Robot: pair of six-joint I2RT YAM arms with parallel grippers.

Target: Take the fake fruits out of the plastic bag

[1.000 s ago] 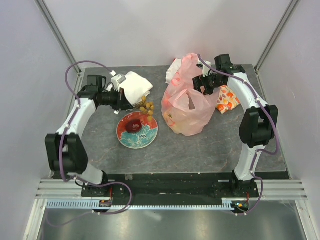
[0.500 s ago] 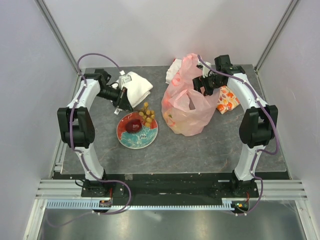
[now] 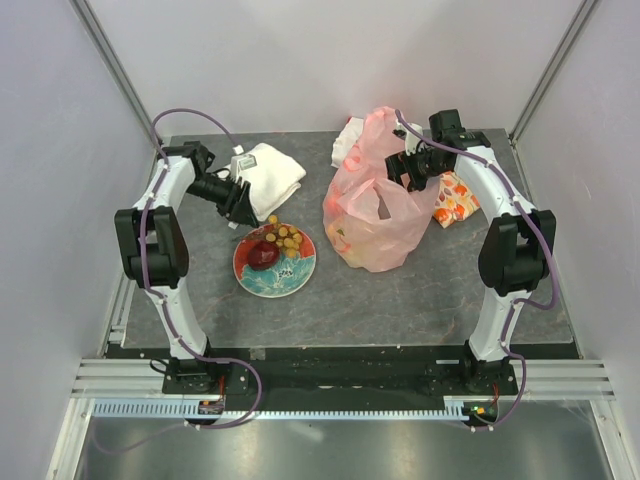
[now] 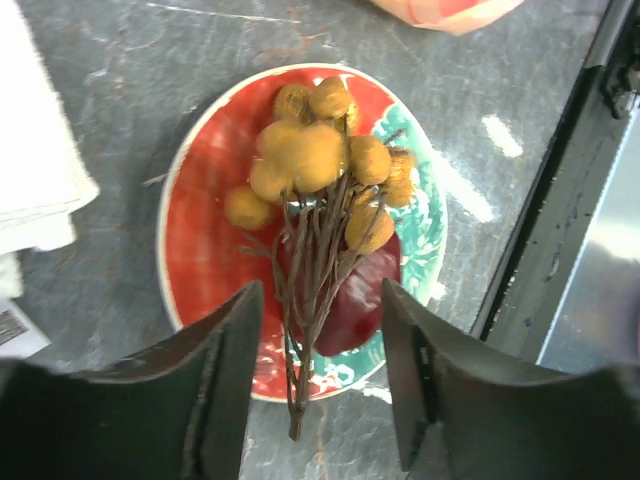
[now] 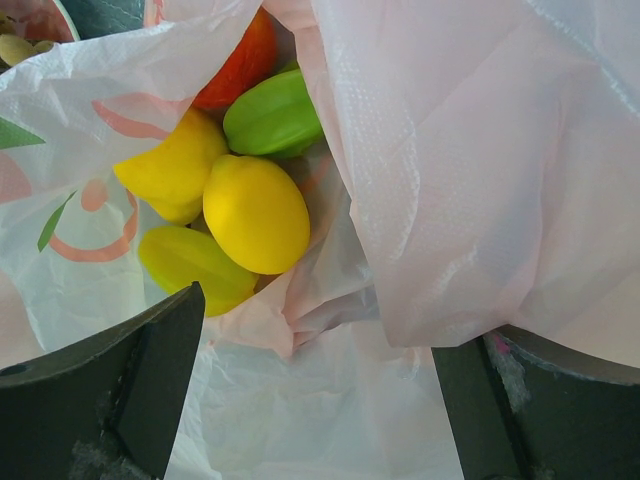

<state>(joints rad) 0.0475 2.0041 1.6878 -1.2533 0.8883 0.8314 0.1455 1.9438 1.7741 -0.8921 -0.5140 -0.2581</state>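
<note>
Next, the left gripper grabs the plastic bag's edge nearest the plate, which leaves the bag's opening free for taking out the fruit.
A brownish longan bunch lies on the red plate, partly on top of a dark red plum. Its stem points back between the fingers of my left gripper, which is open and does not touch it. In the top view the bunch and plum sit on the plate, just in front of the left gripper. The pink plastic bag stands right of the plate. My right gripper is wide open at its mouth, over bag film. Inside lie yellow fruits, a green piece and an orange one.
A folded white cloth lies behind the plate, close to the left gripper. An orange-patterned cloth sits right of the bag, and another white cloth behind it. The table's front rail runs past the plate.
The left gripper carried the longan bunch from beside the white cloth down over the plate and opened. The bunch now rests on the plate. The right arm and bag stayed still.
</note>
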